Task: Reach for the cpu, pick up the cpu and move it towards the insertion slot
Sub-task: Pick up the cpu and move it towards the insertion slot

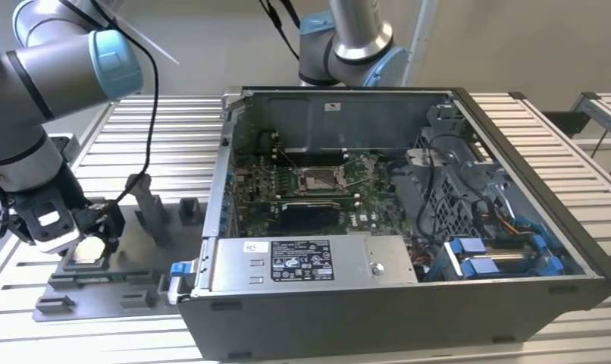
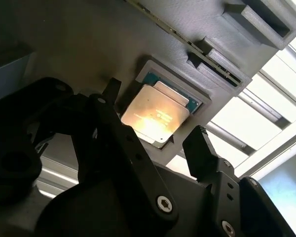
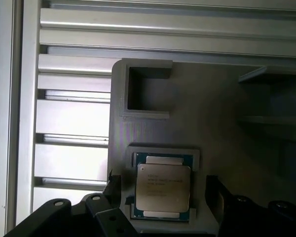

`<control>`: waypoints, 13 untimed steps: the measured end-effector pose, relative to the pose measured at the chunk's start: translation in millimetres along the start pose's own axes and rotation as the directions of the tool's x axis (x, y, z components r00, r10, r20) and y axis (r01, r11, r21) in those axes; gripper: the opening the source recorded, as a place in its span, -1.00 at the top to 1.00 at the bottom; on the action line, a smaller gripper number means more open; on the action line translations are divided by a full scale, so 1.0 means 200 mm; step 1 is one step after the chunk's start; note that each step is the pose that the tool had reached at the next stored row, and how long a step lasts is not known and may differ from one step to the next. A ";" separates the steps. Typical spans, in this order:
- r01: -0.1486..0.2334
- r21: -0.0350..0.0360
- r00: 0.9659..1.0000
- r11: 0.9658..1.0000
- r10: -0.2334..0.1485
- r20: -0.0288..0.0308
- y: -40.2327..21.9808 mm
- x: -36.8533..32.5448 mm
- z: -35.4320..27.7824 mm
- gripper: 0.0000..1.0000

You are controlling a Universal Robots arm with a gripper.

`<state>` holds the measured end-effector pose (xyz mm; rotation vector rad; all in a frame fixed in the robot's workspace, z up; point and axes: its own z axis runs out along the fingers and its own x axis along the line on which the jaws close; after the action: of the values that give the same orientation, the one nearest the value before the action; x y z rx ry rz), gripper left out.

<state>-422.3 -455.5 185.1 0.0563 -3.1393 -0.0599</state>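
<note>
My gripper is to grab the cpu's opposite edges at the open gaps next, to pick the cpu up. The grey holder's sides wrap around the cpu's corners.
The cpu [image 3: 163, 186], a flat square chip with a pale metal face and a green rim, lies in a shallow grey holder [image 3: 128, 153] on the fixture plate. My gripper [image 3: 163, 181] hovers right over it, open, with one black finger on each side and a gap to the chip's edges. The second wrist view shows the same cpu [image 2: 155, 116] lit brightly between the fingers [image 2: 108, 98]. In the exterior view my gripper [image 1: 88, 241] hangs at the left over the cpu [image 1: 86, 250]. The insertion slot [image 1: 319, 178] sits on the green board inside the open computer case.
The grey fixture plate [image 1: 133, 250] carries upright posts [image 1: 148, 208] and blocks beside my gripper. The open computer case [image 1: 407, 303] stands to the exterior view's right, with a power supply [image 1: 300, 262] at its front. My own arm [image 1: 346, 38] rises behind the case. Slatted aluminium table [image 1: 174, 121] lies underneath.
</note>
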 end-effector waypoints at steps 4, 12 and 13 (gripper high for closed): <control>0.000 0.000 1.000 1.000 0.000 0.000 0.000 0.000 0.000 -1.00; 0.000 0.000 1.000 1.000 0.000 0.000 0.000 0.000 0.001 1.00; 0.000 0.000 1.000 1.000 0.000 0.000 0.000 0.000 0.001 1.00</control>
<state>-422.3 -455.5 184.9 0.0563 -3.1394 -0.0599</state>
